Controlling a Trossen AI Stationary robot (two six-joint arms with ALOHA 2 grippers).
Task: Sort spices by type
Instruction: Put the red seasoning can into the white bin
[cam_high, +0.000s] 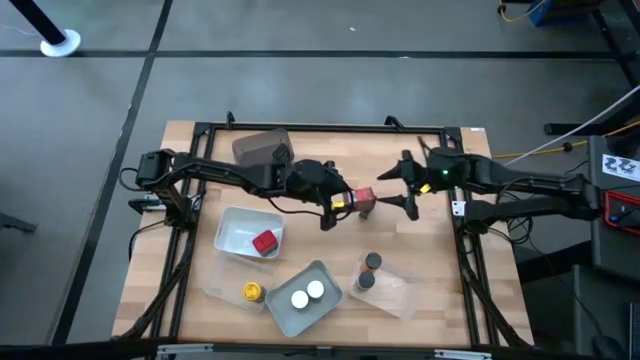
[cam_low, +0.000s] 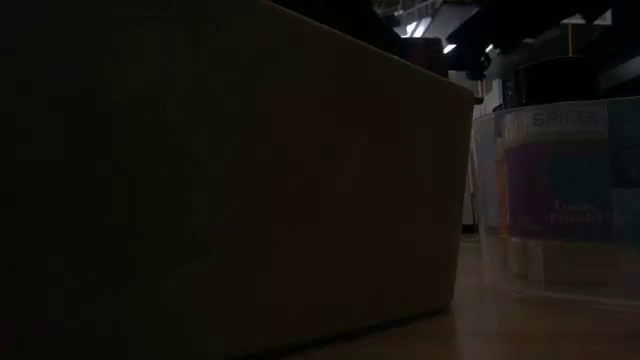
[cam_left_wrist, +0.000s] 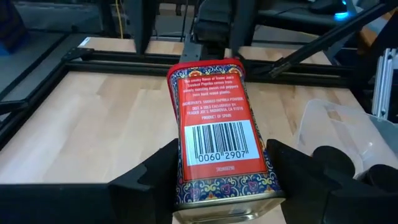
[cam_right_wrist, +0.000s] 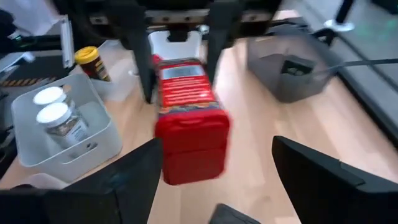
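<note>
Next, my right gripper grabs the red spice box by its red lid end (cam_right_wrist: 193, 143), to sort the box into the white tray.
My left gripper (cam_high: 338, 204) is shut on a red spice box (cam_high: 362, 198) at mid-table. The box has a barcode label (cam_left_wrist: 221, 142), and its lid end points toward the right arm. My right gripper (cam_high: 410, 192) is open just to the right of the box. In the right wrist view its fingers stand apart on either side of the box (cam_right_wrist: 189, 124) without touching it. A second red box (cam_high: 265, 243) lies in the white tray (cam_high: 232, 232). Jars stand in the other trays. My left gripper pinches the red box between its two fingers (cam_left_wrist: 155, 177) at the box's base end (cam_left_wrist: 186, 183), one finger on each narrow side. The fingers come level from the table's left and lie along the box. The box sticks out past them toward the right arm, tilted, and seems clear of the table.
A yellow-lidded jar (cam_high: 252, 291) stands in a clear tray. Two white-lidded jars (cam_high: 307, 294) stand in the grey tray and two dark-lidded jars (cam_high: 370, 270) in a clear tray (cam_high: 400, 292). A grey bin (cam_high: 262, 150) sits at the far edge. Tray walls block the low view.
</note>
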